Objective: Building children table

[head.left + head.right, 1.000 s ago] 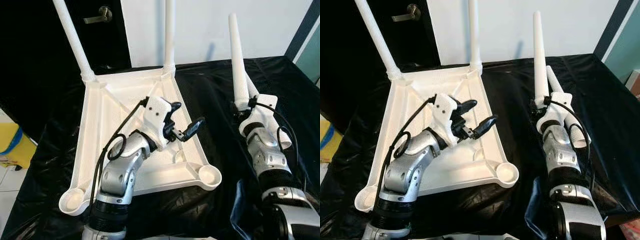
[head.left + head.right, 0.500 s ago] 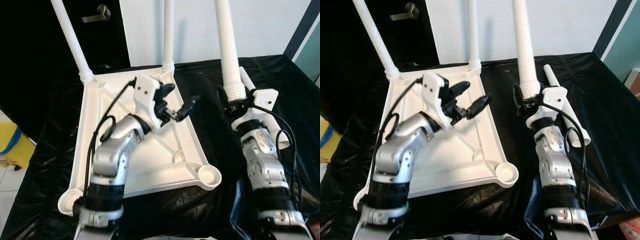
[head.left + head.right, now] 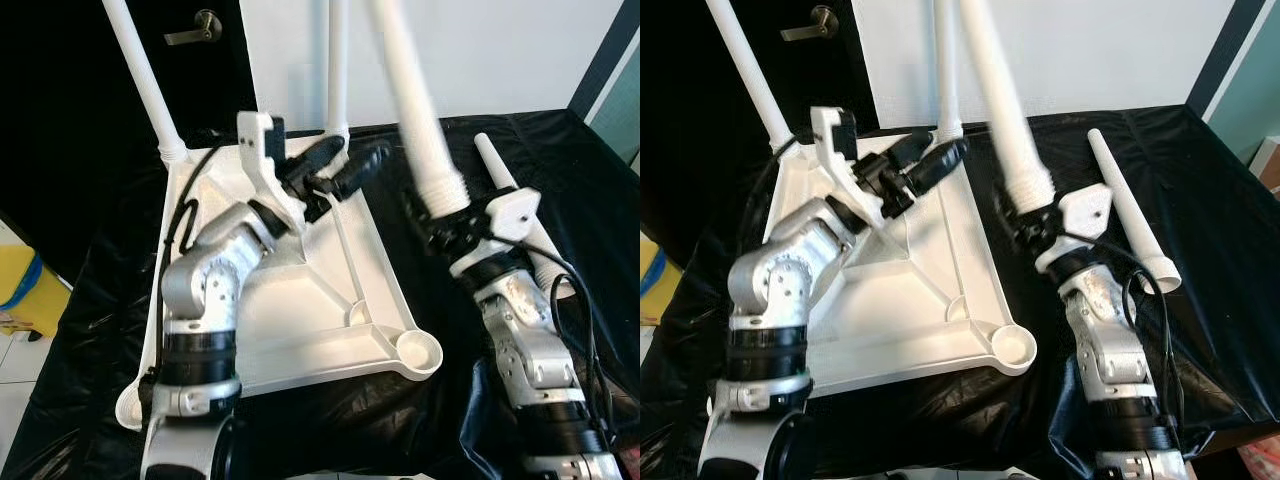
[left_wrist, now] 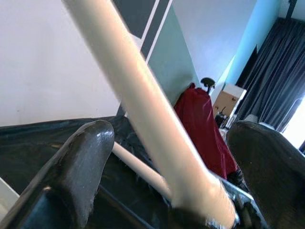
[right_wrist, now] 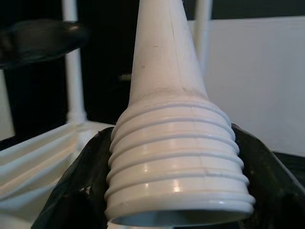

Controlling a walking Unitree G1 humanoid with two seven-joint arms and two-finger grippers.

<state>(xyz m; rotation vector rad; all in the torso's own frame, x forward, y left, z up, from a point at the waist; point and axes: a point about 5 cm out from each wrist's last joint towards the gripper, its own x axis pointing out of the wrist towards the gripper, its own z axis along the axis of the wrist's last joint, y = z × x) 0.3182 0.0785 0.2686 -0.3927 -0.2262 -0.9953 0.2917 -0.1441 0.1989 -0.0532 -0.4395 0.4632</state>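
My left gripper should next grab the leg by the leg's bare smooth body [image 3: 408, 80] above the leg's threaded end [image 3: 443, 194], since my right gripper already covers that end.
The white tabletop [image 3: 250, 330] lies upside down on the black cloth. Two white legs [image 3: 140, 70] [image 3: 338, 70] stand in its far corners. The near corner sockets [image 3: 418, 350] [image 3: 135, 405] hold nothing. My right gripper [image 3: 445, 215] is shut on the threaded end of a third leg [image 3: 415, 110], which leans up and to the left; in the right wrist view the leg's ribbed end [image 5: 176, 157] sits between the fingers [image 5: 71, 191]. My left gripper [image 3: 335, 170] is open above the tabletop's far edge, close to that leg. A fourth leg [image 3: 510, 200] lies on the cloth at the right.
The black cloth [image 3: 430, 430] covers the whole table. A dark door with a handle [image 3: 197, 28] and a white wall stand behind it. A yellow object [image 3: 25, 290] sits on the floor at the left. A red-draped shape [image 4: 200, 129] is far off to the right.
My right gripper has tilted its leg over to the left, toward the tabletop. My left arm has risen and swung to the far edge, with its open fingers now near that leg.
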